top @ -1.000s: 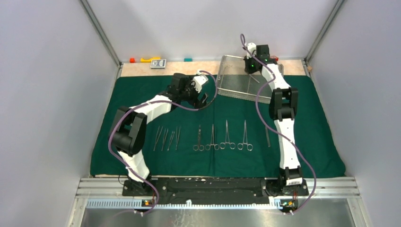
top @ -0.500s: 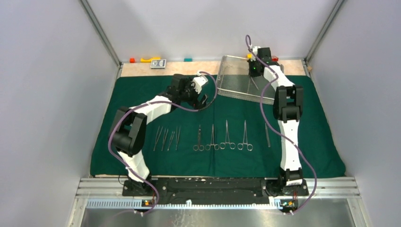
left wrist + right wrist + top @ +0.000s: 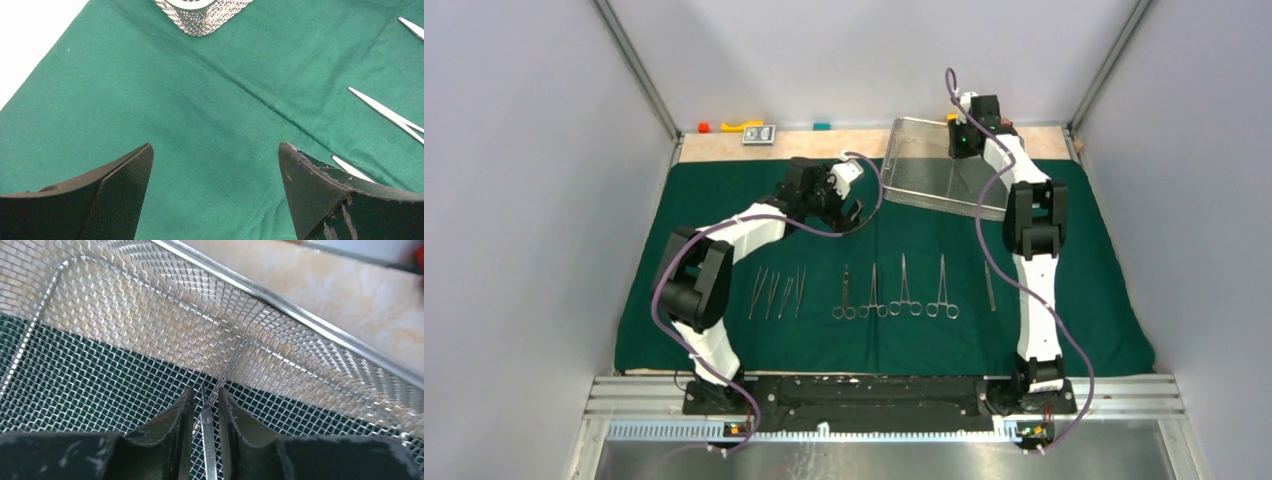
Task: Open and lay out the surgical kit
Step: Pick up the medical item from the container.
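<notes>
I should next grab the flat steel handle near its thin-tipped end (image 3: 955,160) (image 3: 207,422) with my right gripper, so the remaining handle stays free to hand over to my left gripper.
The dark green cloth (image 3: 724,200) lies spread over the table. On it lies a row of steel instruments: tweezers (image 3: 774,292), ring-handled clamps (image 3: 894,290) and one slim tool (image 3: 990,285). The wire-mesh tray (image 3: 914,165) sits at the back right. My right gripper (image 3: 959,155) (image 3: 205,392) reaches into the tray, jaws slightly apart. A flat steel handle (image 3: 206,435) lies between them, with a thin gap on each side. My left gripper (image 3: 856,212) (image 3: 215,155) hovers wide open over bare cloth (image 3: 210,100), holding nothing; the tray's corner (image 3: 200,20) shows ahead of it.
Along the back edge on the marble-patterned strip (image 3: 854,142) sit a red block (image 3: 703,127), a yellow piece (image 3: 742,125), a teal block (image 3: 822,126) and a small grey device (image 3: 760,135). Grey walls enclose the table on the left, right and back.
My right gripper has shifted slightly toward the tray's back right, and its jaws have parted a little around the steel handle. The left arm has not moved.
</notes>
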Available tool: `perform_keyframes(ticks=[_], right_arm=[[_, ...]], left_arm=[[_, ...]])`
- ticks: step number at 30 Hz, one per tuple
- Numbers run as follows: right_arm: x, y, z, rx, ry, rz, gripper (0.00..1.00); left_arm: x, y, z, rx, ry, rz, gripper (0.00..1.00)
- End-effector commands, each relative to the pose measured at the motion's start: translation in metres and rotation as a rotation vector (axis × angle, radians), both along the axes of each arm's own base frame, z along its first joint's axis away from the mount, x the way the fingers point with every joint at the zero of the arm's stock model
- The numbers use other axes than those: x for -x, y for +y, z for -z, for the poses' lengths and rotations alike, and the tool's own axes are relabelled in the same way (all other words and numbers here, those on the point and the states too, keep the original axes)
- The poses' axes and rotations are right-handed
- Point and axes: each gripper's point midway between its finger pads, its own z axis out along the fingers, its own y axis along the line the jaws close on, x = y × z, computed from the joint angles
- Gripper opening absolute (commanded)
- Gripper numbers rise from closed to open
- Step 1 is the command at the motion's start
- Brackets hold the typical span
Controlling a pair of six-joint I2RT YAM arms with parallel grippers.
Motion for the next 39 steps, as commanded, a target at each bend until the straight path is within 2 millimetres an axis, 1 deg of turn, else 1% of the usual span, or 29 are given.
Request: perform_keyframes(ticks=[1, 4, 8, 13, 17, 24, 28, 36, 39], right_arm=[[-0.024, -0.003, -0.059, 0.006, -0.140, -0.005, 0.24], [-0.025, -0.004, -0.052, 0.015, -0.130, -0.009, 0.25], [-0.023, -0.005, -0.035, 0.020, -0.097, -0.015, 0.24], [-0.017, -0.002, -0.015, 0.010, -0.054, -0.037, 0.24], [-0.011, -0.004, 0.000, 0.016, -0.019, -0.040, 0.24], [0.001, -0.007, 0.037, 0.036, 0.069, -0.045, 0.24], [0.005, -0.009, 0.051, 0.052, 0.109, -0.050, 0.23], [0.017, -0.016, 0.070, 0.094, 0.170, -0.049, 0.12], [0.019, -0.020, 0.073, 0.109, 0.177, -0.039, 0.07]], left_arm=[[-0.004, -0.002, -0.028, 0.036, -0.075, 0.013, 0.99], [-0.005, -0.003, -0.026, 0.035, -0.072, 0.013, 0.99], [-0.006, -0.003, -0.024, 0.031, -0.072, 0.011, 0.99], [-0.007, -0.003, -0.024, 0.032, -0.070, 0.013, 0.99], [-0.007, -0.003, -0.021, 0.030, -0.065, 0.012, 0.99], [-0.006, -0.002, -0.019, 0.027, -0.061, 0.010, 0.99], [-0.006, -0.002, -0.016, 0.026, -0.056, 0.010, 0.99], [-0.006, 0.000, -0.016, 0.024, -0.057, 0.003, 0.99], [-0.006, -0.001, -0.016, 0.028, -0.053, 0.005, 0.99]])
